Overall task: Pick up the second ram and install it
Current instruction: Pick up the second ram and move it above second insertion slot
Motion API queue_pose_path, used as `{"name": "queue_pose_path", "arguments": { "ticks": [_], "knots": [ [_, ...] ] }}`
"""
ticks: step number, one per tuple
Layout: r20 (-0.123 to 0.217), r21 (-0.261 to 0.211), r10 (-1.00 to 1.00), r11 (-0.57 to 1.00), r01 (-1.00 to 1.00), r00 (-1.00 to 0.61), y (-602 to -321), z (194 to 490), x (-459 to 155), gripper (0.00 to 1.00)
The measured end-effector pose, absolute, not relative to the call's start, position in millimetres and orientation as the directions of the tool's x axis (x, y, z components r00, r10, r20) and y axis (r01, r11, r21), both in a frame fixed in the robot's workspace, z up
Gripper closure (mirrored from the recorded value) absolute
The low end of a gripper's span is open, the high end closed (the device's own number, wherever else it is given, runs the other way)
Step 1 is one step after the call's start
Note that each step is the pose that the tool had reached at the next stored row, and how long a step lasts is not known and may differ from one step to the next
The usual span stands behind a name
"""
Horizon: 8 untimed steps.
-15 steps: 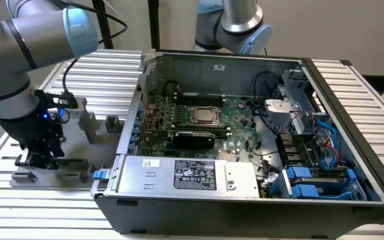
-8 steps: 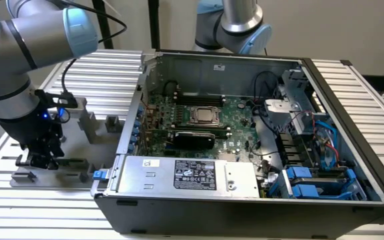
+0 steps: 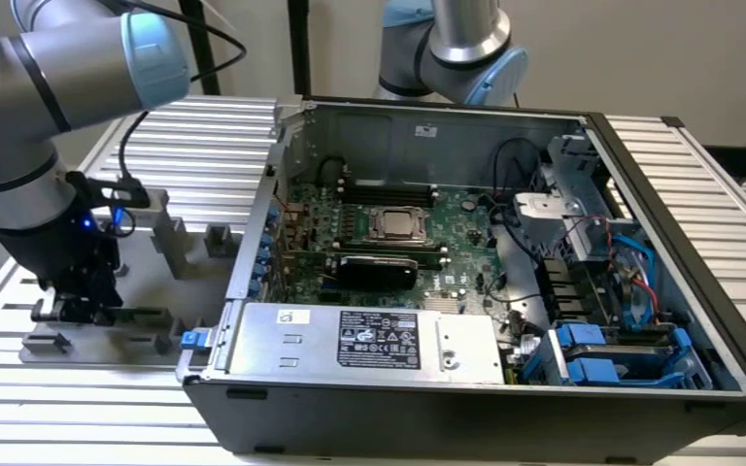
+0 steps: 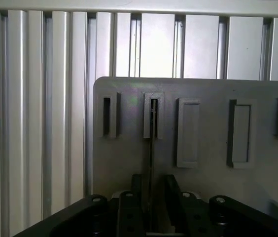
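The narrow grey holder (image 4: 153, 116) encloses the far end of the second ram. My gripper needs to pinch the ram by its exposed upper edge (image 4: 151, 195) next.
The second ram (image 4: 151, 148) stands edge-on in the wrist view as a thin dark strip, its far end seated in a narrow grey holder (image 4: 153, 116) on the grey fixture plate (image 4: 208, 182). My gripper (image 4: 153, 180) is down over it with a black finger (image 4: 135, 197) on each side and a small gap showing beside the stick, so it is open. In the exterior view the gripper (image 3: 82, 306) hangs low over the fixture plate (image 3: 152, 277) at the exterior view's left, well apart from the computer case.
The open computer case (image 3: 477, 398) sits at the exterior view's right, with its green motherboard (image 3: 457, 238), CPU socket (image 3: 399, 225) and black memory slots (image 3: 387, 191). Other holders (image 4: 188, 132) stand on the plate. A second arm (image 3: 457, 49) stands behind the case.
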<state>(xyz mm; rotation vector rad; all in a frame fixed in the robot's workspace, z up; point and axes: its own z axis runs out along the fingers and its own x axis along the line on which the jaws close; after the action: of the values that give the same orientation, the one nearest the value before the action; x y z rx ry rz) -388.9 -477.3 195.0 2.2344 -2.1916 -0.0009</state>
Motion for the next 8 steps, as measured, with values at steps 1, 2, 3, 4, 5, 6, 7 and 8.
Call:
{"name": "queue_pose_path", "arguments": {
  "ticks": [1, 2, 3, 4, 5, 6, 7, 8],
  "knots": [
    [0.008, 0.009, -1.000, -0.019, -1.000, 0.019, -477.2, 195.2, -388.9, 0.00],
    [0.008, 0.009, -1.000, -0.019, -1.000, 0.019, -477.2, 195.2, -388.9, 0.00],
    [0.008, 0.009, -1.000, -0.019, -1.000, 0.019, -477.3, 195.2, -388.8, 0.00],
    [0.008, 0.009, -1.000, -0.019, -1.000, 0.019, -477.3, 195.3, -388.8, 0.00],
    [0.008, 0.009, -1.000, -0.019, -1.000, 0.019, -477.3, 195.4, -388.7, 0.00],
    [0.008, 0.009, -1.000, -0.019, -1.000, 0.019, -477.3, 195.4, -388.4, 0.00],
    [0.008, 0.009, -1.000, -0.019, -1.000, 0.019, -477.2, 195.5, -388.1, 0.00],
    [0.008, 0.009, -1.000, -0.019, -1.000, 0.019, -477.2, 195.5, -387.7, 0.00]
  ]
}}
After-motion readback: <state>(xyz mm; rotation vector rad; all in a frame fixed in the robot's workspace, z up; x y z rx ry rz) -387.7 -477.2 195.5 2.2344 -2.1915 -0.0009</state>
